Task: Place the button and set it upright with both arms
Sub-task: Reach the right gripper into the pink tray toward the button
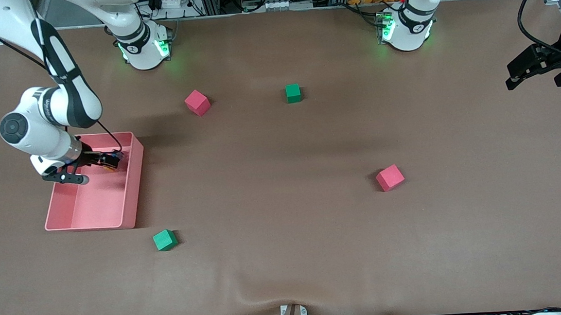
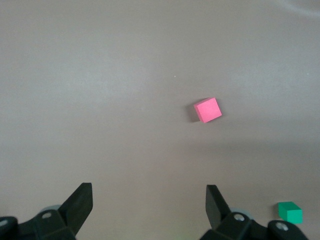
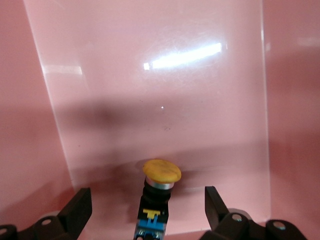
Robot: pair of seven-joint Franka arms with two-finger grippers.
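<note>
The button's yellow cap (image 3: 161,170) needs to stay free for standing the button upright, so my right gripper will grab the button by its black body (image 3: 152,210).
The button (image 3: 157,200), with an orange cap and a black body with blue and yellow marks, is inside the pink tray (image 1: 135,186). It lies below the open fingers of my right gripper (image 3: 148,205), its cap end pointing away from the palm. The fingers are open and apart from it on both sides. In the front view the right gripper (image 1: 113,160) is above the tray's half nearest the robots' bases, with a bit of the button's orange (image 1: 111,169) showing under it. My left gripper (image 1: 536,81) waits open and empty above the table at the left arm's end, and shows open in its wrist view (image 2: 148,200).
Two red cubes (image 1: 197,102) (image 1: 390,177) and two green cubes (image 1: 293,93) (image 1: 165,240) lie scattered on the brown table. The left wrist view shows a red cube (image 2: 208,109) and a green cube (image 2: 290,212). The tray's walls surround the right gripper.
</note>
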